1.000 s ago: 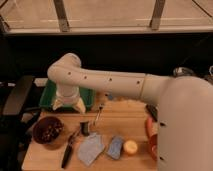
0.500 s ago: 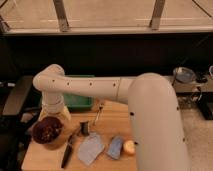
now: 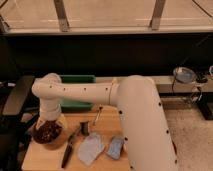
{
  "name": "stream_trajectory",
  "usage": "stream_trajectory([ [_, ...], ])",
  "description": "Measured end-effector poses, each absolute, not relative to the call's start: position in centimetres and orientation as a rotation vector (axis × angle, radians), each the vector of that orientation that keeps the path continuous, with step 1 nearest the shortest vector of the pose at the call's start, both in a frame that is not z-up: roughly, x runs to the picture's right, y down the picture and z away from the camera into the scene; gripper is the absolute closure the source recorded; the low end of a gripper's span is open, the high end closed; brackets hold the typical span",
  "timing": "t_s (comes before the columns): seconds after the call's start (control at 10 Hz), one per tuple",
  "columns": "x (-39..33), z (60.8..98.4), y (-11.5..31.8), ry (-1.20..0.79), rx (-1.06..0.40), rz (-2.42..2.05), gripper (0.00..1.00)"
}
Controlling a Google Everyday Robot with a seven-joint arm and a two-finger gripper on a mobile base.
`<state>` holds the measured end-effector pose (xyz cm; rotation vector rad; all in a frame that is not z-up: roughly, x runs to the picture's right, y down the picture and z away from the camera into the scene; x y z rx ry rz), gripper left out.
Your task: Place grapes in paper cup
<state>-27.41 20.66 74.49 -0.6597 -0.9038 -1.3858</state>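
Observation:
My gripper grips the grapes by their top next, to place them in the paper cup.
The grapes point(image 3: 46, 133) are a dark red-brown bunch lying in a round bowl point(image 3: 60, 140) at the left end of the wooden table. My white arm reaches across from the right and bends down over that bowl. The gripper point(image 3: 50, 123) hangs at its end, just above the grapes, pointing down. It stands open, and I see nothing held in it. The wrist hides the back of the bunch. The paper cup is out of view.
A green tray point(image 3: 76, 105) lies behind the bowl. A small dark metal cup point(image 3: 85, 128), a silver utensil point(image 3: 97, 116), a black-handled tool point(image 3: 67, 152), a pale cloth-like packet point(image 3: 90, 149) and a blue object point(image 3: 115, 146) sit on the table point(image 3: 45, 159). A metal bowl point(image 3: 184, 75) stands far right.
The arm has swung left from over the green tray, and the gripper has come down over the bowl of grapes. The grapes have stayed in the bowl.

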Motion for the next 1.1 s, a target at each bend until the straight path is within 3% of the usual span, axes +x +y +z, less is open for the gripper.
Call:
stream_trajectory([
  [0.8,-26.3,75.1,21.3,-0.877,-0.689,-1.362,0.97],
  [1.1,-24.0,74.3,18.6,-0.856,-0.631,-1.311,1.0],
])
